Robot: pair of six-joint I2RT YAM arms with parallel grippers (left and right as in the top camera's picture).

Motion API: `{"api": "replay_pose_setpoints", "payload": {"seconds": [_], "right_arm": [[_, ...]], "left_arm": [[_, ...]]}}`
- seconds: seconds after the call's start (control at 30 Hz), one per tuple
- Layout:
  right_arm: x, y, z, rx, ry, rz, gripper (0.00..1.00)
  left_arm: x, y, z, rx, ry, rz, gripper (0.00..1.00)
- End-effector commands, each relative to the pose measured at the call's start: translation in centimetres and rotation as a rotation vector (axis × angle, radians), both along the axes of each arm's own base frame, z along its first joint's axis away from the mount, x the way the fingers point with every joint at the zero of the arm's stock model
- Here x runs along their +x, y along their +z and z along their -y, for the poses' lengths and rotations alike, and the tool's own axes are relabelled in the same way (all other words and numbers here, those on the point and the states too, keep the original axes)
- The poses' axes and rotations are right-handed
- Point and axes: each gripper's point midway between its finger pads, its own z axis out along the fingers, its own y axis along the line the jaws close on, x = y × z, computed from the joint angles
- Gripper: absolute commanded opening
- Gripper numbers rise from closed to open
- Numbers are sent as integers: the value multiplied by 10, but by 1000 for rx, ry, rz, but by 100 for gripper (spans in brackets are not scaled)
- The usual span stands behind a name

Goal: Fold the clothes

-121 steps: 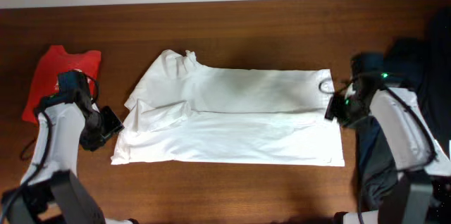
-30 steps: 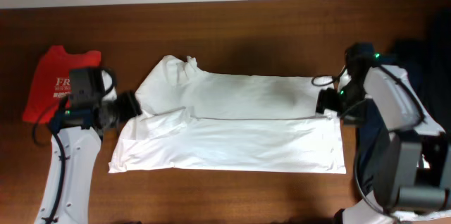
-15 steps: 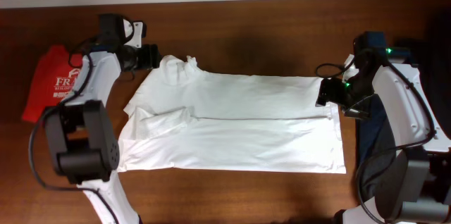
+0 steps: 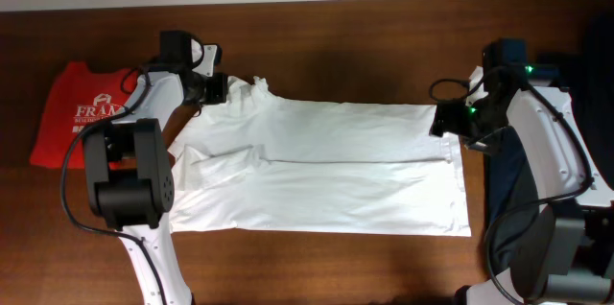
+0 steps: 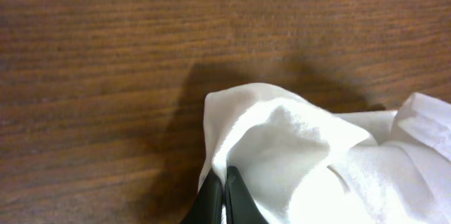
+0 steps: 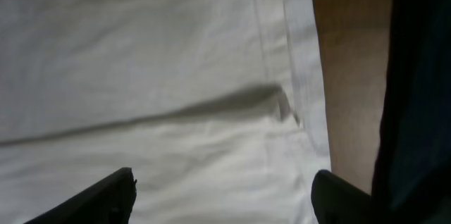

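Note:
My right gripper grabs the hem's back corner on the white T-shirt [image 4: 326, 166] next, pinching the hem's edge, to fold the T-shirt's back edge over evenly.
A large white T-shirt [image 4: 326, 166] lies folded lengthwise on the brown table, collar end to the left, hem to the right. My left gripper [image 4: 217, 88] is at the shirt's far left top corner, shut on a pinch of white cloth [image 5: 282, 146]; its two black fingertips [image 5: 211, 199] press together with fabric between them. My right gripper [image 4: 441, 119] hovers open over the hem's upper right corner [image 6: 289, 111], its fingers [image 6: 106, 196] spread wide above the cloth. A red T-shirt [image 4: 82, 113] with white lettering lies at the far left.
Dark clothing [image 4: 585, 104] is piled at the table's right side, partly under the right arm. Bare wood [image 4: 345, 27] runs along the back of the table, behind the white shirt.
My left gripper swung from the shirt's left side up to its top left corner and shut on the cloth. The right gripper stayed open over the hem, barely shifting.

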Motion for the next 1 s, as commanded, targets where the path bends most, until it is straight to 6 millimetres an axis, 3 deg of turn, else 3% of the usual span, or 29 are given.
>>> {"api": "replay_pose_setpoints", "payload": {"seconds": [0.0,0.2,0.27,0.4,0.63,0.77,0.83,0.87,0.9,0.97], "right_arm": [[22,-1,5,-9,-10,69,80],[63,-33,11,-32,56,145,79],[81,-42,16,-59,50,187,81],[113,-54,34,-148,17,275,83],[123,-98,36,-145,11,239,82],[125,-109,37,-145,12,233,67],[126,-109,37,-146,12,234,27],[126,-110,37,-146,12,234,13],[125,-110,37,-146,12,231,4],[123,-104,39,-145,8,222,4]], "left_arm": [[-4,13,-8,-22,43,-32,1],[-19,70,-20,-33,93,-19,1],[-26,78,-20,-33,93,-31,0],[-46,74,-19,-34,95,-113,1],[-57,70,-20,-24,99,-163,1],[-58,70,-20,-24,99,-164,0],[-58,70,-20,-24,99,-165,1],[-58,70,-20,-24,99,-165,1],[-57,70,-20,-24,99,-163,1],[-55,72,-21,-24,100,-151,0]]}}
